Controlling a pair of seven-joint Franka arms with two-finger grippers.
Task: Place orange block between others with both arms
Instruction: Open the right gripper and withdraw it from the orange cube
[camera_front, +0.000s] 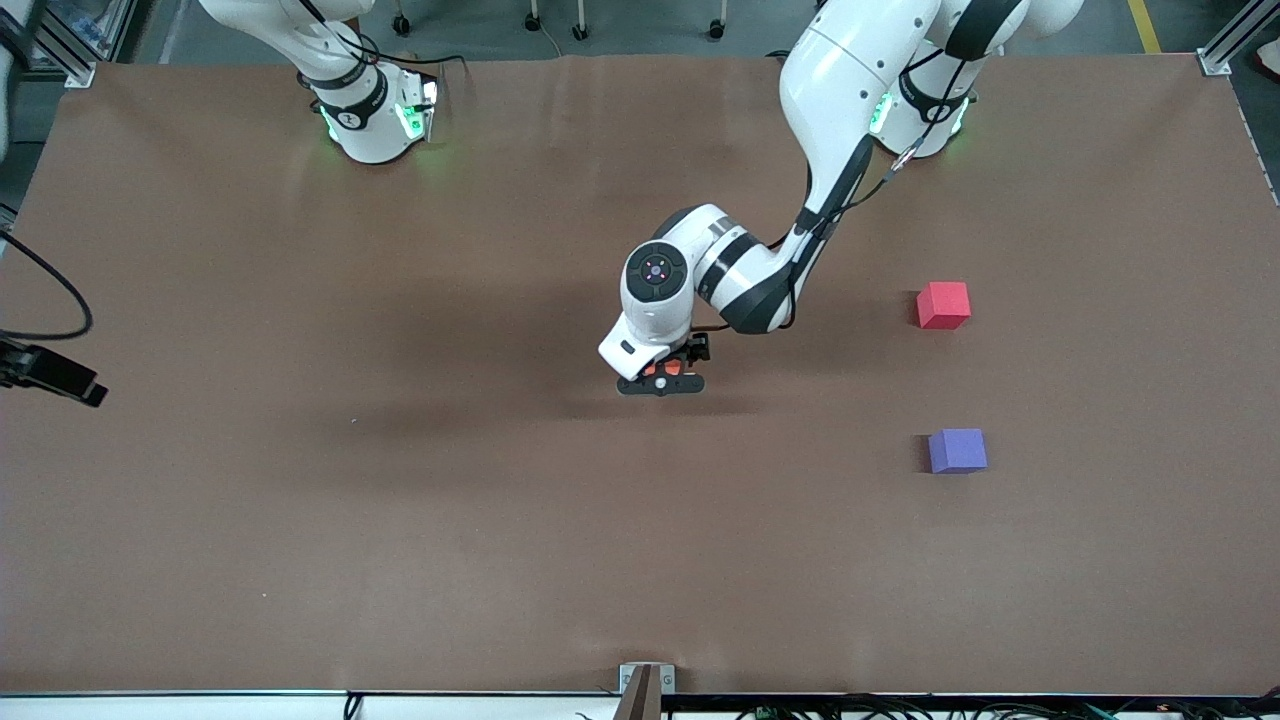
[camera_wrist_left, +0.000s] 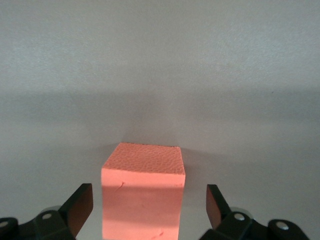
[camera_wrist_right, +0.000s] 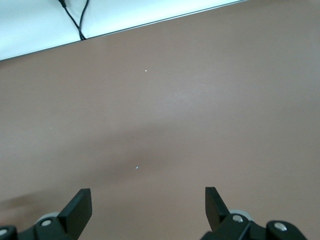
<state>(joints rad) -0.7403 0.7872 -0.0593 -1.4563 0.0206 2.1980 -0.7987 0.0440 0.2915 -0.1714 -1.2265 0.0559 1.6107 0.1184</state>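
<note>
My left gripper picks up the orange block (camera_wrist_left: 145, 190) by its two opposite sides next, to set it between the other blocks.
The orange block (camera_wrist_left: 145, 190) rests on the brown table near its middle, and only a sliver of it (camera_front: 662, 369) shows under the left arm's hand in the front view. My left gripper (camera_wrist_left: 148, 200) is down around it (camera_front: 660, 383), open, with a gap between the block and each finger. The pinkish-red cube (camera_front: 943, 305) and the purple-blue cube (camera_front: 957, 450) stand apart toward the left arm's end of the table, the purple-blue one nearer to the front camera. My right gripper (camera_wrist_right: 147, 200) is open over bare table with nothing between its fingers.
A metal bracket (camera_front: 645, 680) sits at the middle of the table's near edge, with cables along the white strip below it. My right gripper (camera_front: 50, 372) and a looping cable show at the right arm's end of the table.
</note>
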